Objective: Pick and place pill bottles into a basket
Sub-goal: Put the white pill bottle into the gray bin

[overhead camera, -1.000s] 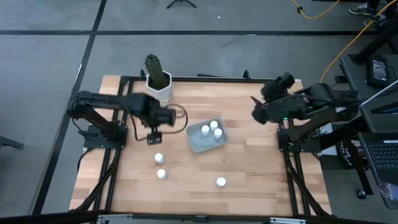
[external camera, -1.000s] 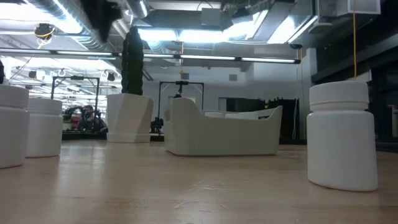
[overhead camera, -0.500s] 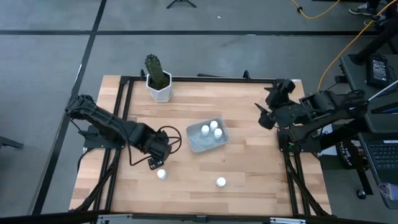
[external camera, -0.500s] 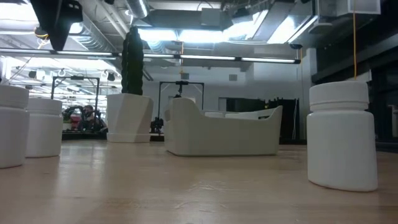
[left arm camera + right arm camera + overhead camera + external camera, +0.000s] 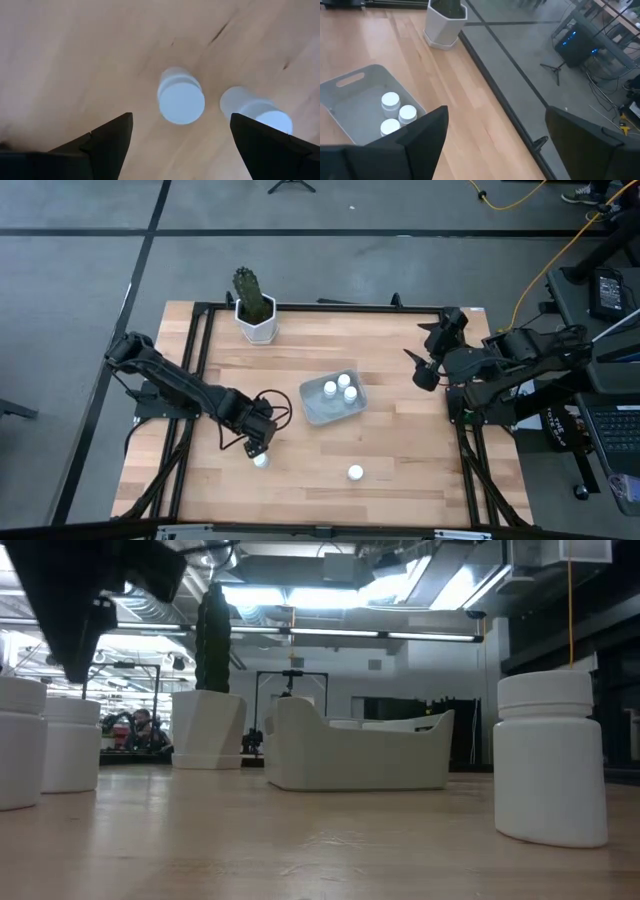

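Note:
My left gripper's fingers hang above the bottle's cap point(image 5: 181, 103), so closing now would miss the bottle. The gripper lowers next, before closing on the bottle.
Two white pill bottles stand upright on the table by its near left; in the left wrist view they are one point(image 5: 181, 97) and another point(image 5: 255, 111). My left gripper point(image 5: 182, 150) hangs open above them point(image 5: 258, 443), and its fingers touch neither. In the high view it hides one bottle; the other point(image 5: 261, 461) shows just nearer. A third bottle point(image 5: 355, 472) stands near the front edge. The pale blue-grey basket point(image 5: 312, 408) at mid-table holds three bottles point(image 5: 341, 388). My right gripper point(image 5: 422, 372) is open and empty by the right edge.
A white hexagonal pot with a cactus point(image 5: 254, 315) stands at the far left edge. In the low view, the pot point(image 5: 208, 728) and basket point(image 5: 360, 752) stand behind the bottles point(image 5: 550, 758). Bare wood lies between the basket and the right edge.
My left gripper has gone toward the table's near edge, from beside the basket's left, and down, until it stands over the two bottles at the near left. It has stayed open. My right arm has drawn back a little toward the right edge. No bottle has moved.

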Motion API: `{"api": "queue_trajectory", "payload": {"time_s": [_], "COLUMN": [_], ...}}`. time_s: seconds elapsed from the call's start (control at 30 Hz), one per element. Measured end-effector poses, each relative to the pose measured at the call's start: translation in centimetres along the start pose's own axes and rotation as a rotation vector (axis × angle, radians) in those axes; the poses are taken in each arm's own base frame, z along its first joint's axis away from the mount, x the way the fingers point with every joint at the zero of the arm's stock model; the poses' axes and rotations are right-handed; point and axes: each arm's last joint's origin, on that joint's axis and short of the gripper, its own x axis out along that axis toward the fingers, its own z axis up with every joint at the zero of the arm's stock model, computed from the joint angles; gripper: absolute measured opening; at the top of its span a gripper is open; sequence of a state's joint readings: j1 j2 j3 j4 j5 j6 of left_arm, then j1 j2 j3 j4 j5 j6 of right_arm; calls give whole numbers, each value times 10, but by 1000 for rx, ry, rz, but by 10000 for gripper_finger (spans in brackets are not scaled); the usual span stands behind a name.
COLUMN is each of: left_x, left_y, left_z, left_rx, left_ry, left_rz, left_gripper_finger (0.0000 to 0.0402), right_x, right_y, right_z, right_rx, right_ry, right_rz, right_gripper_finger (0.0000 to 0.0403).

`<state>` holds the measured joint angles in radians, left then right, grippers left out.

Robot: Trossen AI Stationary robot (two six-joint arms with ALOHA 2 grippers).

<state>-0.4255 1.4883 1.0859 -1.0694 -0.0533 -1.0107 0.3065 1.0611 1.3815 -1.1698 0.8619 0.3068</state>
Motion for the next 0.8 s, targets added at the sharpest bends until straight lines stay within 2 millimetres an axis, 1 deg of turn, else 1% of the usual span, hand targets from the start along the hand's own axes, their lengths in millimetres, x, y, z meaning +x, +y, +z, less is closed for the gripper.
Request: {"api": "queue_trajectory", "payload": {"time_s": [0.27,0.4,0.5,0.6,0.67,0.8], "left_x": [36,46,50,50,50,49], "left_y": [4,9,13,14,14,11], "left_z": [-5,-6,-5,0,4,9], "left_rx": [-14,-37,-55,-62,-61,-71], "left_ry": [-13,-11,-6,-19,-36,-41], "left_rz": [-77,-74,-62,-77,-99,-154], "left_gripper_finger": [326,323,308,277,245,154], "right_x": [0,0,0,0,0,0], "right_y": [0,1,1,1,1,1], "right_z": [0,2,2,2,2,2], "right_rx": [3,15,22,22,22,24], "right_ry": [0,-11,-18,-18,-18,-18], "right_rz": [2,5,8,8,8,8], "right_gripper_finger": [332,332,332,332,332,332]}}
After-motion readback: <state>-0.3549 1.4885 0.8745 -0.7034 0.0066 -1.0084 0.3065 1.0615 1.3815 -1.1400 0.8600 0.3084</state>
